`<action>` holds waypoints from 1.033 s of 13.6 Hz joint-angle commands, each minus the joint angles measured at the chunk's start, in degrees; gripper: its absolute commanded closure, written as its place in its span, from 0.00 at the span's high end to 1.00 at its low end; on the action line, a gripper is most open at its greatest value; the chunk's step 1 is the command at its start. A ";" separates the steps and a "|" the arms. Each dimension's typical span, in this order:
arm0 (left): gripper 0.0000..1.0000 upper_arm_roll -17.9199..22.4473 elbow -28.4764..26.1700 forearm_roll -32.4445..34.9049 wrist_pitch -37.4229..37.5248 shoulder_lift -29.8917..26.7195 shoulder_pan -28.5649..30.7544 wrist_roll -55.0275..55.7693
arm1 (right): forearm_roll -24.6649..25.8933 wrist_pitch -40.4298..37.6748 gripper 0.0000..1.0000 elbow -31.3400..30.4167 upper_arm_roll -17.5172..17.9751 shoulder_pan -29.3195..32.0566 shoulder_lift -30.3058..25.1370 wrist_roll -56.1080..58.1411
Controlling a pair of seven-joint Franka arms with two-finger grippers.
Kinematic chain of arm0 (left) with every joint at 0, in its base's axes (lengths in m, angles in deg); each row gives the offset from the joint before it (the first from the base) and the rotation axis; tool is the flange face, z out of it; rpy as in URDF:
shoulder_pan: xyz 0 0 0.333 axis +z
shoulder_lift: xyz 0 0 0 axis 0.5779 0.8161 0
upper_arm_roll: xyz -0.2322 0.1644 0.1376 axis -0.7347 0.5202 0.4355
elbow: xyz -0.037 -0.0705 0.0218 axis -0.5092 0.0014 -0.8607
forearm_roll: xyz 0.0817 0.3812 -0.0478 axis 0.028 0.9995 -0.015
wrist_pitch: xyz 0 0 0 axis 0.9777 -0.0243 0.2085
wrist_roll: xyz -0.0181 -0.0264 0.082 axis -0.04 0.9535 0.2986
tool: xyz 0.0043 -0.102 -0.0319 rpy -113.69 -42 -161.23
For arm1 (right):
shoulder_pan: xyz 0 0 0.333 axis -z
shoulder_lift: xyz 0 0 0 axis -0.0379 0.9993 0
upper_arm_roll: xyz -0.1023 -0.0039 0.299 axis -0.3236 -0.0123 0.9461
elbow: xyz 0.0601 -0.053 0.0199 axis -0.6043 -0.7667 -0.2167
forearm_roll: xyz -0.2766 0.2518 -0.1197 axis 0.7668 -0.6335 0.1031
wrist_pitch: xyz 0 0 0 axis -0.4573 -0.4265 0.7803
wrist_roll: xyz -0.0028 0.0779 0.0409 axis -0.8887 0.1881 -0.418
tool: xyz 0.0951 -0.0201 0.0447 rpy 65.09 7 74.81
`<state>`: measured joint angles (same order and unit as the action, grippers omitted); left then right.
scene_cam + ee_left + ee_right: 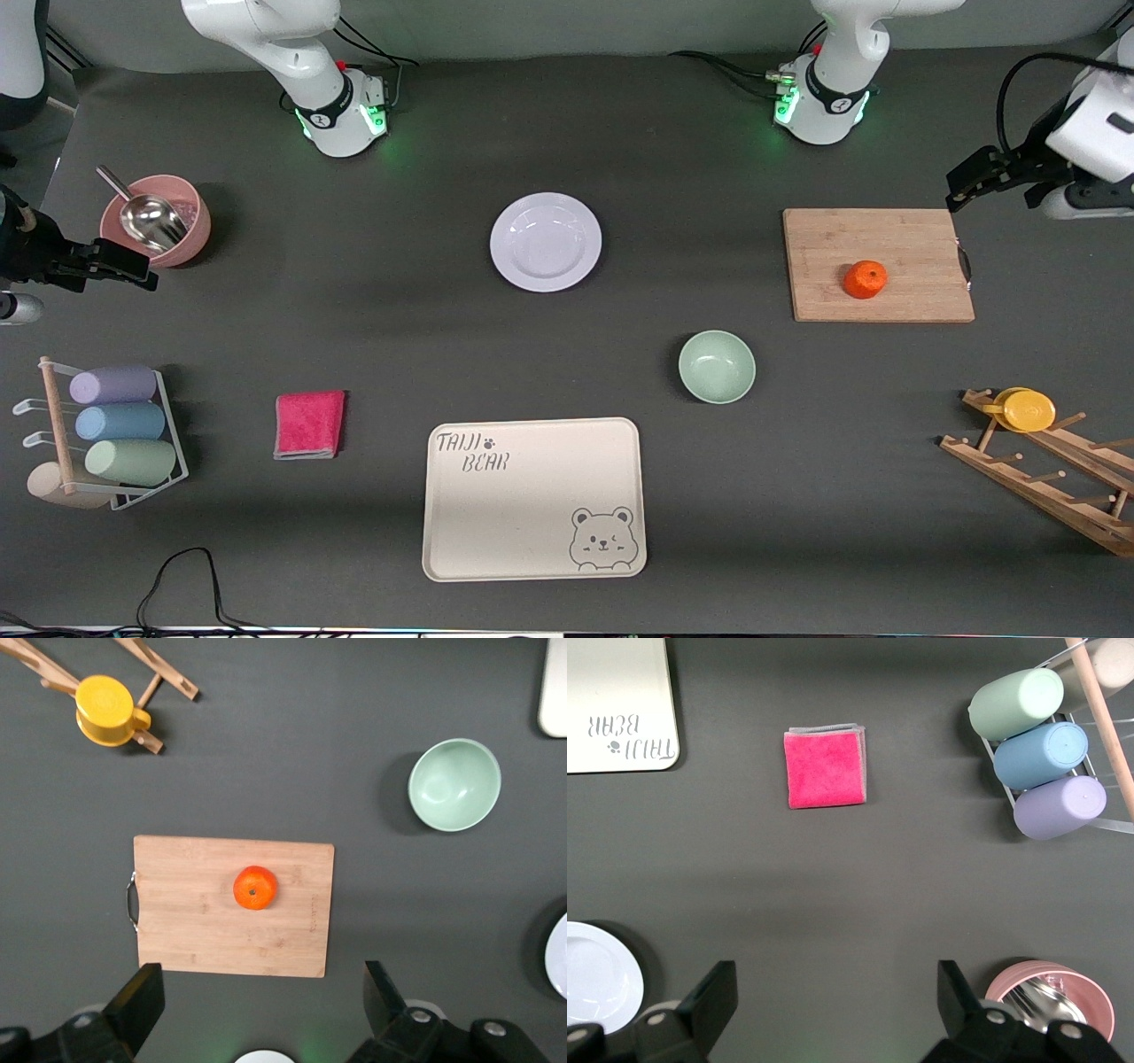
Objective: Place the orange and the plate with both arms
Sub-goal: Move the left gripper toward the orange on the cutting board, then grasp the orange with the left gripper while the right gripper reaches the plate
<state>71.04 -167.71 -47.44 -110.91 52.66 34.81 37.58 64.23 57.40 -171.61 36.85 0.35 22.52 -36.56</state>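
The orange should go on the lavender-white plate [546,241], so my left gripper should next grab the round sides of the orange [865,279] to place it there.
The orange [865,279] lies on a wooden cutting board [877,264] toward the left arm's end of the table; it also shows in the left wrist view [255,887]. The lavender-white plate [546,241] sits empty on the table between the two arm bases, and its edge shows in the right wrist view [594,979]. My left gripper [974,177] [263,1001] hangs open and empty, high over the table's end beside the board. My right gripper [124,264] hangs open and empty beside the pink bowl [837,997].
A mint-green bowl [717,366] and a cream bear tray [534,499] lie nearer the camera. A pink cloth [309,424], a cup rack [106,434], and a pink bowl with a scoop [156,220] are toward the right arm's end. A wooden rack with a yellow piece [1028,410] is toward the left arm's end.
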 commanded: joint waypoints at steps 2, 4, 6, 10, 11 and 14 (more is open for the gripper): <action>1.00 -0.02 -10.41 2.36 -9.13 0.45 0.05 -0.68 | 1.25 -0.30 1.00 -1.14 0.22 -0.20 -1.25 -1.59; 1.00 0.07 -16.66 2.36 -15.65 0.10 0.23 -0.59 | 0.73 -0.73 1.00 -2.02 0.22 -0.20 -1.78 -1.59; 1.00 0.15 -23.77 2.45 -22.58 -1.74 0.49 -0.16 | -0.06 -0.91 1.00 -4.55 0.30 -0.54 -3.53 -1.68; 1.00 0.15 -36.60 2.54 -38.48 -1.66 2.15 0.37 | -2.79 1.80 1.00 -12.38 0.30 -3.43 -9.42 -2.37; 1.00 0.15 -39.68 2.54 -43.84 -1.14 2.16 0.37 | -2.79 2.33 1.00 -13.78 0.39 -4.14 -10.47 -5.25; 1.00 0.15 -43.93 2.54 -52.58 1.85 3.29 0.37 | -2.88 5.32 1.00 -18.79 0.22 -9.15 -14.60 -10.36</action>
<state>71.43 -209.03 -45.70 -159.84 54.54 36.89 37.65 61.99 59.77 -184.87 37.44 -5.69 12.66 -42.74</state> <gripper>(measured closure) 0.000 0.000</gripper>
